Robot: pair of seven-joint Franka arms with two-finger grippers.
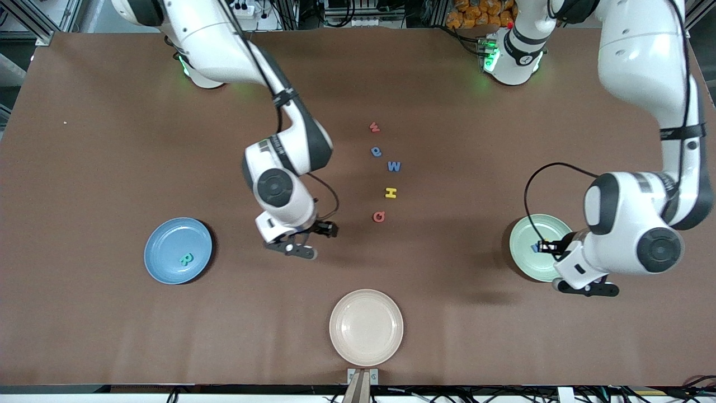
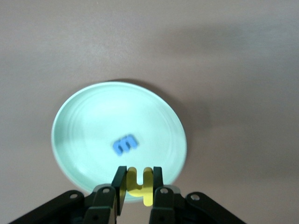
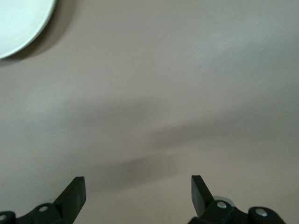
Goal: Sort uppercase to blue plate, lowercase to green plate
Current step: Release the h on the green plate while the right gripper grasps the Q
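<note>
The yellow h [image 2: 145, 189] hangs high above the green plate, so it is too early to release. My left gripper lowers the h first, then releases it.
My left gripper [image 1: 547, 246] [image 2: 140, 171] is shut on the yellow h [image 2: 140, 185] and holds it over the green plate [image 1: 530, 262] [image 2: 93, 112]. The blue m [image 2: 125, 144] lies in that plate. My right gripper [image 1: 313, 240] [image 3: 138, 186] is open and empty over bare table, between the blue plate [image 1: 162, 246] and the row of letters. The teal R [image 1: 186, 258] lies in the blue plate. In the middle of the table lie the red w [image 1: 375, 127], blue e [image 1: 376, 151], blue W [image 1: 394, 166], yellow H [image 1: 391, 193] and red Q [image 1: 378, 216].
A cream plate [image 1: 366, 327] stands empty near the table's front edge, nearer to the front camera than the letters. A pale plate's rim [image 3: 18, 23] shows at a corner of the right wrist view. The brown table [image 1: 112, 140] spreads wide around the plates.
</note>
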